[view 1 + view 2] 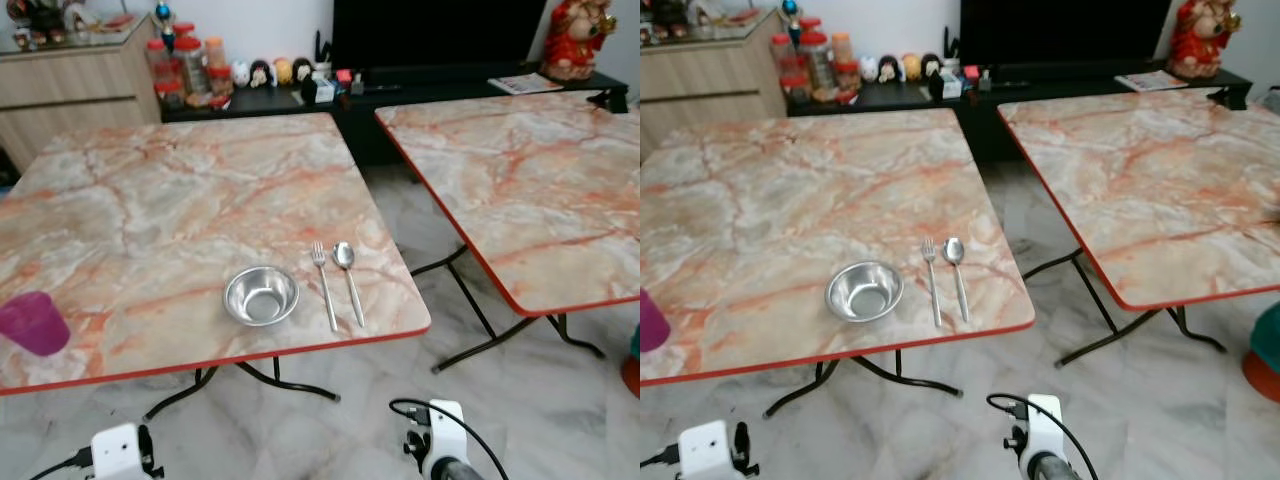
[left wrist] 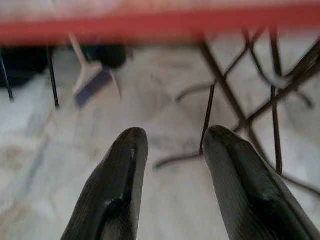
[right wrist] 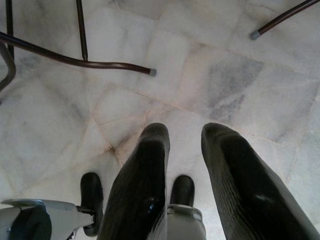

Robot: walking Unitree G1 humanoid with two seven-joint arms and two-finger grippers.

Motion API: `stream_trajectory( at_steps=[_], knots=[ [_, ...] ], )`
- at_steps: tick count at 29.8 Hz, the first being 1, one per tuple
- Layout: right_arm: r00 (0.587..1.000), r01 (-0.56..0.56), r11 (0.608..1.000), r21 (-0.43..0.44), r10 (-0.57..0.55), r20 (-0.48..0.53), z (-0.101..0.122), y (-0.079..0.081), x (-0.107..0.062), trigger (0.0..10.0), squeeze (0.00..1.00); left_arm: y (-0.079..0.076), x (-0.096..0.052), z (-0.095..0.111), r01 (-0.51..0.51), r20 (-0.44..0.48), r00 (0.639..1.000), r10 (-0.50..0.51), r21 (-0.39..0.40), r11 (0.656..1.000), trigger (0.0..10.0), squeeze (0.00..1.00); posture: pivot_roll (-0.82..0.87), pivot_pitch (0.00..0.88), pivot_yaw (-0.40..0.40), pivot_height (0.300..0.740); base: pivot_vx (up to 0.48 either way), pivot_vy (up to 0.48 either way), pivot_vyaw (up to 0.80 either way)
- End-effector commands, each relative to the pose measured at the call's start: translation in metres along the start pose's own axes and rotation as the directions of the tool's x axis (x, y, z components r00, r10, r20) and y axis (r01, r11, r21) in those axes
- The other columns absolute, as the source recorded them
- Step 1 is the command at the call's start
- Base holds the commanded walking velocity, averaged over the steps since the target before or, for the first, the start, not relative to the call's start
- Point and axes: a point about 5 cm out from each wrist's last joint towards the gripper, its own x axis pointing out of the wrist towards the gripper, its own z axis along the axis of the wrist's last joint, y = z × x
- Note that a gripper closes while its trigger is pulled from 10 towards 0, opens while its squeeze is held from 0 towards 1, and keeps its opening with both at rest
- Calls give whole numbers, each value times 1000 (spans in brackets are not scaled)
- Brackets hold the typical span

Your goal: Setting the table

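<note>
The round steel bowl spreads wider than my fingers open, so I will next grip it with my left gripper by its thin rim (image 1: pixel 256 324).
On the near marble-patterned table (image 1: pixel 150 200), close to its front edge, sits a steel bowl (image 1: pixel 261 296). A fork (image 1: pixel 323 285) and a spoon (image 1: pixel 347 275) lie side by side just right of it. A purple cup (image 1: pixel 33 322) stands at the table's front left. Both arms hang low in front of the table edge, below the tabletop. My left gripper (image 2: pixel 172 137) is open with nothing between its fingers, pointing under the red table edge (image 2: pixel 160 25). My right gripper (image 3: pixel 186 132) is open and empty, pointing down at the marble floor (image 3: pixel 225 75).
A second marble table (image 1: pixel 520 180) stands to the right, with a gap of floor between the two. Thin black folding legs (image 1: pixel 290 385) spread under both tables. A wooden cabinet (image 1: pixel 70 90), jars (image 1: pixel 185 65) and a dark TV stand (image 1: pixel 420 85) line the back wall.
</note>
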Motion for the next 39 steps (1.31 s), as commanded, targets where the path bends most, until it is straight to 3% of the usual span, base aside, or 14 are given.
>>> stream_trajectory(
  at_steps=[1,7,13,14,16,21,22,24,27,31,34,35,36,39],
  knots=[
    [1000,-2,1000,-12,2,0,3,1,1,10000,0,-3,0,17,8,58,998,-9,5,1000,10000,0,189,11,-10,740,0,0,0],
    [1000,2,1000,-6,-2,7,6,0,1,10000,0,-4,-14,55,30,167,985,-30,1,1000,10000,0,193,18,-11,740,0,0,0],
    [1000,-1,1000,-13,1,5,6,1,2,10000,0,-32,4,103,154,269,952,-145,-15,988,10000,0,194,18,-11,740,0,0,0],
    [1000,-3,1000,-17,3,6,7,2,2,10000,0,-41,12,120,192,294,941,-164,-66,979,10000,0,185,17,-8,740,0,0,0],
    [1000,-4,1000,-19,4,9,7,3,2,10000,0,-46,16,129,212,302,938,-171,-109,971,10000,0,174,13,-2,740,0,0,0],
    [1000,7,1000,7,-7,17,8,2,2,10000,0,-55,26,144,255,302,927,-222,-76,964,10000,0,170,9,2,740,0,0,0],
    [1000,12,1000,15,-12,15,7,2,2,10000,0,-64,41,146,290,271,927,-260,-76,954,10000,0,137,3,18,740,0,0,0],
    [1000,14,1000,20,-15,13,5,2,1,10000,0,-75,54,148,320,217,930,-297,-79,944,10000,0,133,5,22,740,0,0,0],
    [1000,21,999,25,-21,8,2,0,1,10000,0,-91,65,151,379,175,914,-367,-35,925,10000,0,125,8,19,740,0,0,0],
    [1000,24,999,26,-24,7,2,-1,0,10000,0,-102,71,161,414,175,899,-400,-45,909,10000,0,109,8,22,740,0,0,0],
    [999,33,999,35,-33,8,1,-2,0,10000,0,-112,77,171,448,171,888,-427,-109,887,10000,0,109,8,22,740,0,0,0],
    [999,34,999,36,-34,9,1,-2,0,10000,0,-113,79,173,450,169,888,-428,-124,884,10000,702,92,2,28,740,0,0,0],
    [999,35,999,37,-35,9,1,-2,0,10000,0,-115,81,174,451,164,888,-430,-131,883,10000,1000,92,2,28,740,0,0,0],
    [999,37,999,38,-38,5,-1,-3,-1,10000,0,-118,86,175,449,144,890,-433,-116,886,10000,1000,83,0,30,740,0,0,0]
  ],
)
